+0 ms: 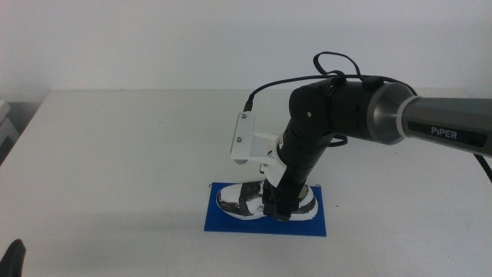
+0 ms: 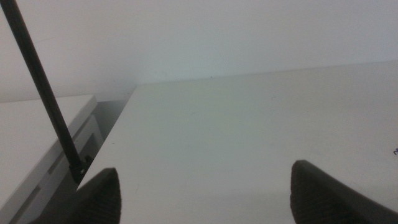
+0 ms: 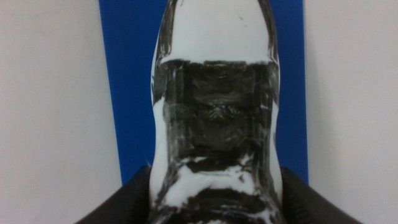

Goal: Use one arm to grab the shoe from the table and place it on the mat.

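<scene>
My right gripper should open now, because the white sneaker's sole is resting on the dark blue mat (image 1: pixel 223 220) and the sneaker would stay there.
The white sneaker with black patches (image 1: pixel 240 198) lies flat on the dark blue mat (image 1: pixel 223 220) at the front middle of the white table (image 1: pixel 115 154). The right arm (image 1: pixel 430 123) reaches in from the right and bends down over the shoe. My right gripper (image 1: pixel 278 206) is at the shoe's middle. In the right wrist view the shoe (image 3: pixel 214 112) fills the space between the two dark jaws of the right gripper (image 3: pixel 214 190), which press against its sides, with the mat (image 3: pixel 130 93) beneath. My left gripper (image 2: pixel 205 186) is open and empty; it shows at the front left corner (image 1: pixel 14 258).
The table's left edge (image 2: pixel 118 137) drops off to a lower white cabinet (image 2: pixel 37 137), with a thin black rod (image 2: pixel 43 93) standing beside it. Bare white tabletop surrounds the mat on all sides.
</scene>
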